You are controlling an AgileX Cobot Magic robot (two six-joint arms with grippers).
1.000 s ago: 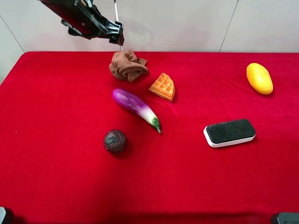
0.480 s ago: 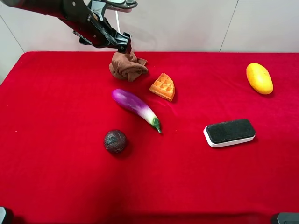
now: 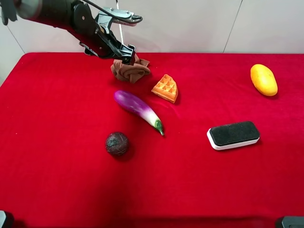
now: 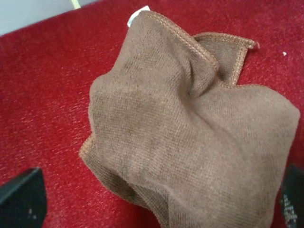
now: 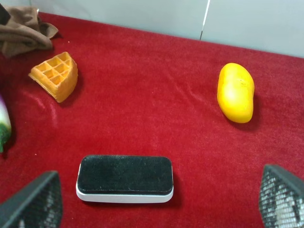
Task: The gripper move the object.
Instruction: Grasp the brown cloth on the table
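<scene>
The fingers of the robot's left gripper are above the brown cloth [image 3: 130, 70], so the left gripper needs to go lower before it closes on the cloth.
A crumpled brown cloth [image 3: 130, 70] lies at the back of the red table [image 3: 57, 180]. It fills the left wrist view [image 4: 190, 142]. My left gripper [image 3: 127, 56] is open and hangs right over the cloth's back edge, with one fingertip [image 4: 21, 199] on each side of the cloth. I cannot tell if it touches the cloth. My right gripper [image 5: 156, 199] is open and empty in front of the black eraser [image 5: 124, 178]; it does not show in the exterior view.
An orange waffle wedge [image 3: 166, 88] lies just right of the cloth. A purple eggplant [image 3: 137, 107] and a dark ball [image 3: 117, 143] lie in front of it. The black eraser [image 3: 233, 135] and a yellow mango [image 3: 263, 79] are on the right.
My left arm has come down and a little to the right, from higher above the brown cloth to just over it. Nothing on the table has moved.
</scene>
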